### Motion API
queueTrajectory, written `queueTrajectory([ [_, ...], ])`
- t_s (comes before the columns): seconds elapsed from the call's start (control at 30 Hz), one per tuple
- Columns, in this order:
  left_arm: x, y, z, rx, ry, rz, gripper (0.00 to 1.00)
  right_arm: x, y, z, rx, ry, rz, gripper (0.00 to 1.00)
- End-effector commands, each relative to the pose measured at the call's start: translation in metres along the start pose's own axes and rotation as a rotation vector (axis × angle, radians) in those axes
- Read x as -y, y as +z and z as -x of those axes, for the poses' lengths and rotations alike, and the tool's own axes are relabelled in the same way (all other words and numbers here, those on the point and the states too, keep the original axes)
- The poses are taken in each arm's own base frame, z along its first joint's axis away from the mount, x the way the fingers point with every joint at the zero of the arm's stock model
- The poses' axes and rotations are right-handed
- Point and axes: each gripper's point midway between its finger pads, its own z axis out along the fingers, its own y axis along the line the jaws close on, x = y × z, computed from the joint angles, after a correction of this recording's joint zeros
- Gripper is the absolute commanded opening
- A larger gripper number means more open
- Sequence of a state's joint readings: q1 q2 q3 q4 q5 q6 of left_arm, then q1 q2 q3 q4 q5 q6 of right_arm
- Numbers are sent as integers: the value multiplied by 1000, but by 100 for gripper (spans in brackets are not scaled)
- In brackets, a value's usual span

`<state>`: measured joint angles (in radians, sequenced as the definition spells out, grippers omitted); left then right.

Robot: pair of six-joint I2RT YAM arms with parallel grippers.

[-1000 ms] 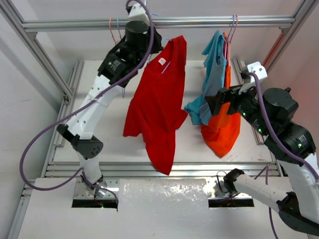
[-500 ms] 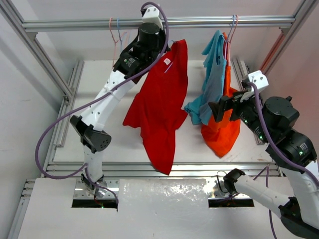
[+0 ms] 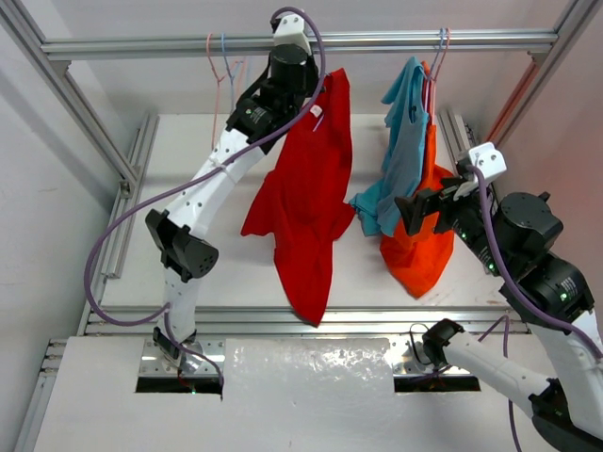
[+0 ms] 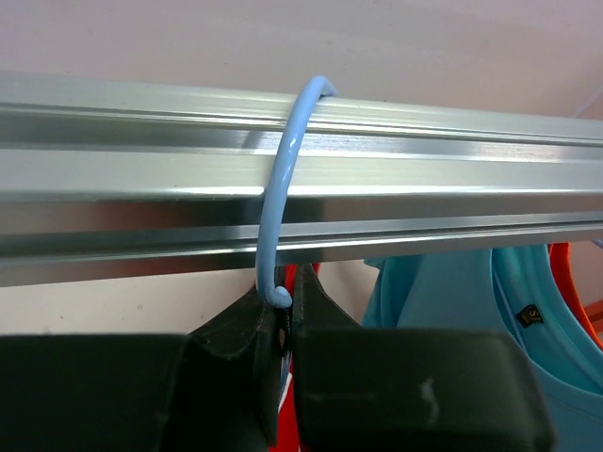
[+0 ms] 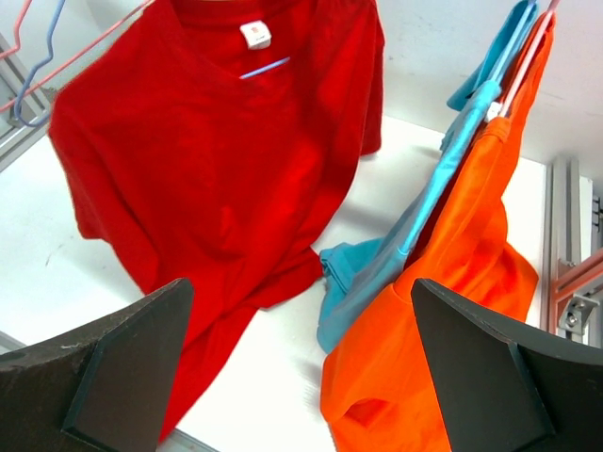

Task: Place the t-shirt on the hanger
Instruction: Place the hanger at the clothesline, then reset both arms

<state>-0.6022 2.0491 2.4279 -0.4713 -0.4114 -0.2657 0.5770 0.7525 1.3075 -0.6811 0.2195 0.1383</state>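
Note:
The hanger's hook curves over the aluminium bar above it, so the t-shirt would hang there. It is now time for my left gripper to open.
The red t-shirt hangs from the light-blue wire hanger, and its hem reaches down to the table. The hanger's hook curves over the aluminium rail. My left gripper is shut on the hanger's neck just under the rail. In the top view the left gripper is up at the rail, above the shirt's collar. A short piece of the hanger's blue wire shows inside the collar. My right gripper is open and empty. It faces the shirts from the right and touches nothing.
A light blue shirt and an orange shirt hang together at the right of the rail. Empty pink and blue wire hangers hang at its left. Frame posts stand at both sides, and slotted rails edge the white table.
My left arm has carried the hanger and the red t-shirt to the right along the rail. The shirt has swung with it. My right gripper has shifted slightly.

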Motion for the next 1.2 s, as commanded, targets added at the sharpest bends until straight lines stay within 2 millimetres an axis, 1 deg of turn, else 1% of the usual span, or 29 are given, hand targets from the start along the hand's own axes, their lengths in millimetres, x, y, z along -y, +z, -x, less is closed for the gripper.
queueTrajectory([
  [0.0,0,3,2,9,-7,-1,0,-2,4,7,42,2,9,99],
  [0.13,1,1,-20,-46,10,-6,0,-4,6,2,35,0,18,99],
  [0.17,2,-1,-22,-50,14,-5,0,-4,5,2,37,4,18,99],
  [0.2,5,-10,-16,-42,10,-12,0,-4,5,1,35,3,20,99],
  [0.23,4,-11,-29,-68,20,-11,0,-4,4,1,40,3,18,99],
  [0.27,5,-14,-27,-62,12,-20,0,-4,5,1,41,3,17,99],
  [0.3,8,-21,-23,-60,7,-38,14,-4,5,-1,40,3,18,99],
  [0.33,6,-22,-32,-79,14,-31,23,-4,5,-1,40,3,18,99],
  [0.37,5,-27,-29,-78,13,-28,32,-4,5,-2,35,3,20,99],
  [0.4,5,-30,-35,-92,19,-25,46,-5,6,-2,35,5,21,99],
  [0.43,3,-33,-37,-100,20,-17,53,-5,6,-3,32,6,23,99],
  [0.47,4,-41,-31,-92,14,-21,58,-6,6,-4,30,7,26,99],
  [0.5,2,-45,-39,-110,18,-17,68,-6,6,-5,27,8,28,99],
  [0.53,2,-50,-39,-110,16,-17,71,-6,6,-6,23,10,28,99],
  [0.57,5,-65,-25,-85,2,-36,88,-6,7,-7,17,11,28,99],
  [0.6,2,-70,-36,-104,15,-31,96,-6,8,-9,11,11,25,99],
  [0.63,1,-77,-31,-88,8,-35,99,-6,8,-10,6,15,25,99],
  [0.67,2,-95,-14,-55,-10,-50,99,-6,10,-12,-3,16,23,99],
  [0.7,-3,-100,-24,-73,-6,-44,99,-7,10,-14,-10,15,26,99],
  [0.73,-6,-116,-10,-48,-28,-53,99,-7,11,-17,-21,18,26,99],
  [0.77,-9,-125,-10,-47,-35,-53,99,-8,11,-18,-24,20,26,99],
  [0.8,-15,-130,-23,-72,-33,-45,100,-7,11,-21,-30,24,23,99],
  [0.83,-19,-148,-6,-31,-59,-66,100,-7,11,-22,-29,30,18,99],
  [0.87,-23,-153,-19,-52,-48,-69,100,-6,11,-25,-32,33,15,99],
  [0.93,-30,-172,-4,-14,-63,-84,100,-6,11,-29,-41,40,13,99],
  [1.0,-44,-179,-6,-12,-57,-37,100,-8,11,-36,-63,45,17,99],
  [1.03,-51,-188,0,5,-63,-26,100,-8,10,-40,-79,50,18,99],
  [1.07,-60,-190,-2,9,-58,15,100,-8,11,-47,-95,50,15,99],
  [1.17,-88,-211,-8,-26,-73,116,100,-4,3,-61,-129,68,-9,99],
])
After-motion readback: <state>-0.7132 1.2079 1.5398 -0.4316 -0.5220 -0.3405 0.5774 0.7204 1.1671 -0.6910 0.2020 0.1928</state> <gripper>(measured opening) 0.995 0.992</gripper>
